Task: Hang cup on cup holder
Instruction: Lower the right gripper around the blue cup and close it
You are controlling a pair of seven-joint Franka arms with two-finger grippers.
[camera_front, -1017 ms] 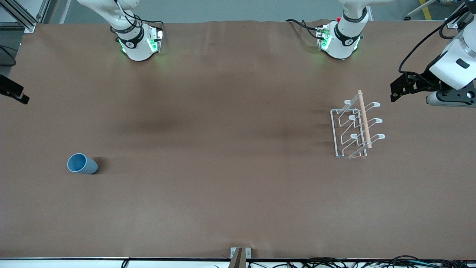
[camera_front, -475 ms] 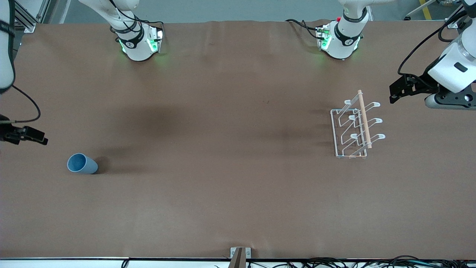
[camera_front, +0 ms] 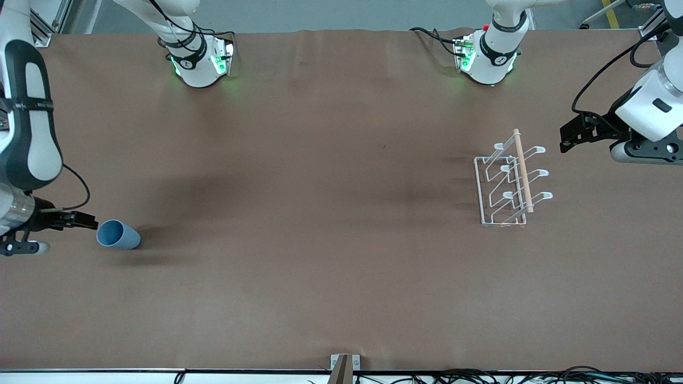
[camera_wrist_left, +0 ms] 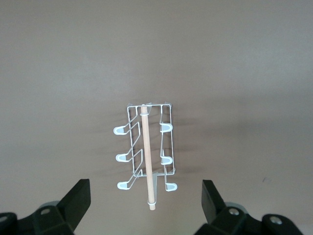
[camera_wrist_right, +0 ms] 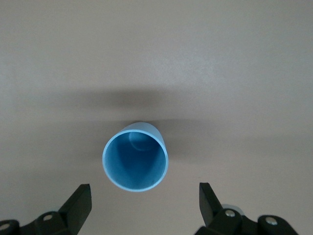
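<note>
I need to grab the cup with my right gripper next, by the thin side at its rim point(camera_front: 110, 246), because the cup's opening point(camera_front: 110, 233) faces my gripper and one finger can go inside it.
The light-blue cup point(camera_front: 118, 234) stands upright on the brown table, toward the right arm's end, with its mouth facing up. My right gripper is open and empty, a short way off the rim. The right wrist view looks straight into the cup point(camera_wrist_right: 135, 156), which is just clear of the right gripper point(camera_wrist_right: 144, 196). The white wire cup holder point(camera_front: 509, 184) with its wooden rod stands toward the left arm's end. My left gripper point(camera_front: 570, 136) hovers open beside it and touches nothing. In the left wrist view the cup holder point(camera_wrist_left: 166, 128) lies off my left gripper point(camera_wrist_left: 145, 188).
The two arm bases point(camera_front: 200, 58) point(camera_front: 488, 53) stand along the table's edge farthest from the front camera. A small metal bracket point(camera_front: 344, 364) and cables sit at the edge nearest it. Brown cloth covers the table between cup and cup holder.
My right arm has swung in from the table's end and come down to the cup's mouth, its gripper still open. The left gripper has barely shifted. Cup and cup holder have not moved.
</note>
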